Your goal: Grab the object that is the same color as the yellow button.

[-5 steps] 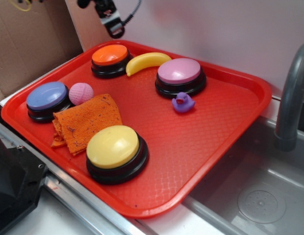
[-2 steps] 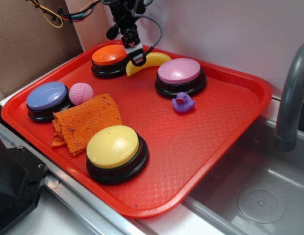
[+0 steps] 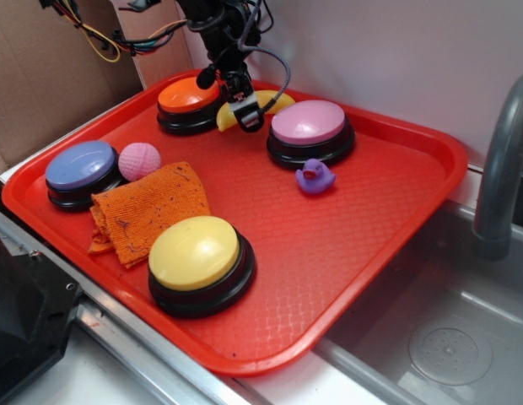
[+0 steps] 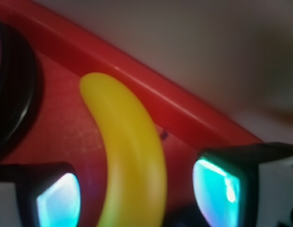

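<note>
I should close my gripper on the yellow toy banana [image 3: 274, 99] now. My fingers reach down beside the banana, low over the red tray, so they would hold the banana if I closed now.
The yellow toy banana [image 3: 274, 99] lies at the back of the red tray [image 3: 396, 211], between the orange-topped button [image 3: 189, 95] and the pink-topped button [image 3: 309, 123]. My gripper [image 3: 243, 110] hangs low over its middle, hiding part of it. In the wrist view the banana [image 4: 130, 156] runs between my two fingertips [image 4: 56, 203], with a gap on each side; the jaws are open and straddle it. The yellow button [image 3: 195, 252] stands at the tray's front.
A blue-topped button [image 3: 79, 164], a pink ball [image 3: 139, 160] and an orange cloth [image 3: 148, 207] sit at the tray's left. A purple duck [image 3: 314, 176] stands by the pink button. A wall rises behind the tray; a sink with a grey faucet [image 3: 502, 169] lies right.
My gripper has come down and to the right, from above the tray's back edge to low over the banana, now covering its middle.
</note>
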Controlling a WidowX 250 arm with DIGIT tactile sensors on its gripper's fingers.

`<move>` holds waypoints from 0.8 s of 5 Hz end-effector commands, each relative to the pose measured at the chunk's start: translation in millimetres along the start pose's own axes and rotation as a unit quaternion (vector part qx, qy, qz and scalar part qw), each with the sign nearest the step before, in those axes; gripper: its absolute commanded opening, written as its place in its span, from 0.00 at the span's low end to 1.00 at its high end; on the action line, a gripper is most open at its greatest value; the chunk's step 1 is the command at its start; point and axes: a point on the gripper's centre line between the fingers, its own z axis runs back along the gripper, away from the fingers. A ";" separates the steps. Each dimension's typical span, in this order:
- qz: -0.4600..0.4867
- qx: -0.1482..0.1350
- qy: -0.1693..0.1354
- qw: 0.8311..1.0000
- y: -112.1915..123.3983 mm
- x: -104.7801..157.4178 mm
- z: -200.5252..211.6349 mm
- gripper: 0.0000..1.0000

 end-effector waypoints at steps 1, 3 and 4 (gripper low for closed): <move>-0.024 0.010 0.004 1.000 -12.4 15.4 -2.1 0.76; 0.004 -0.005 0.008 1.000 -10.5 4.0 13.3 0.00; 0.050 0.012 0.030 0.998 -14.0 4.7 34.4 0.00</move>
